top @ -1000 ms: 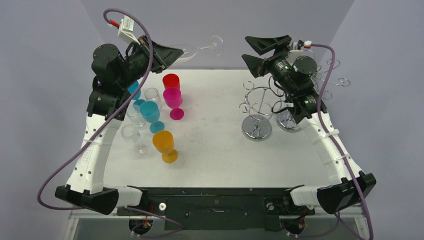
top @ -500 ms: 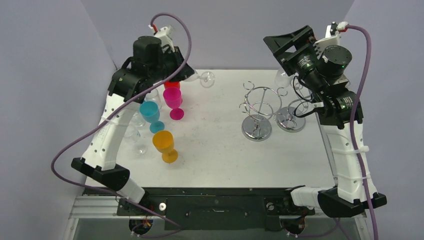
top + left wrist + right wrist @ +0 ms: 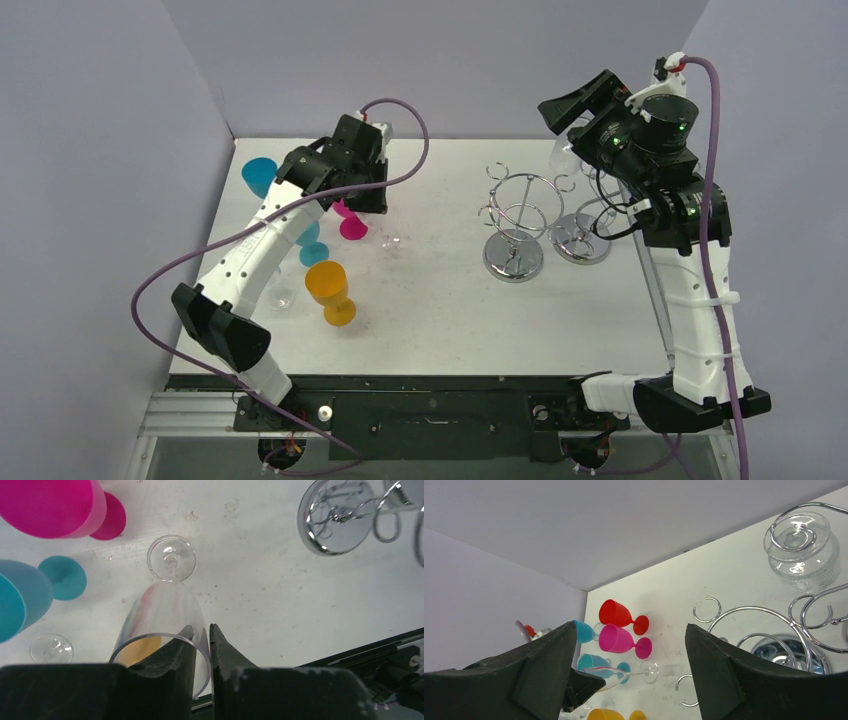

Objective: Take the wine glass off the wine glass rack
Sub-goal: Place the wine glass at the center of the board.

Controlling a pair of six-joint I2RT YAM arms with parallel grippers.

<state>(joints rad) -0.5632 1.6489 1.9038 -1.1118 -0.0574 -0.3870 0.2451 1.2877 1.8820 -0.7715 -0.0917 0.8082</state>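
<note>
I should keep holding the clear wine glass (image 3: pixel 165 607) with my left gripper, lower it about 8 cm and move it about 5 cm to the left before letting go. The glass is slanted compared with the upright goblets, so it would likely tip if I opened now.
My left gripper (image 3: pixel 202 635) is shut on the rim of a clear wine glass (image 3: pixel 165 607), one finger inside the bowl and one outside. The glass points foot-down, its foot (image 3: pixel 171 557) over the white table; I cannot tell if it touches. From above, the left gripper (image 3: pixel 365 195) is beside the magenta goblet, with the glass foot (image 3: pixel 391 240) below it. Two chrome wine glass racks (image 3: pixel 513 215) (image 3: pixel 580 238) stand right of centre. Another clear glass (image 3: pixel 801 550) hangs on the far rack. My right gripper (image 3: pixel 630 626) (image 3: pixel 580 108) is open and empty, raised above the racks.
Goblets stand to the left of the held glass: magenta (image 3: pixel 350 226), teal (image 3: pixel 305 240), blue (image 3: pixel 259 172), orange (image 3: pixel 329 287), and a red one (image 3: pixel 621 614). Clear glasses (image 3: pixel 280 297) stand by the left edge. A rack base (image 3: pixel 332 517) lies right of the held glass.
The left arm has swung forward and down, turning the held glass from level in the air to foot-down by the magenta goblet. The right arm has moved a short way across and dipped slightly.
</note>
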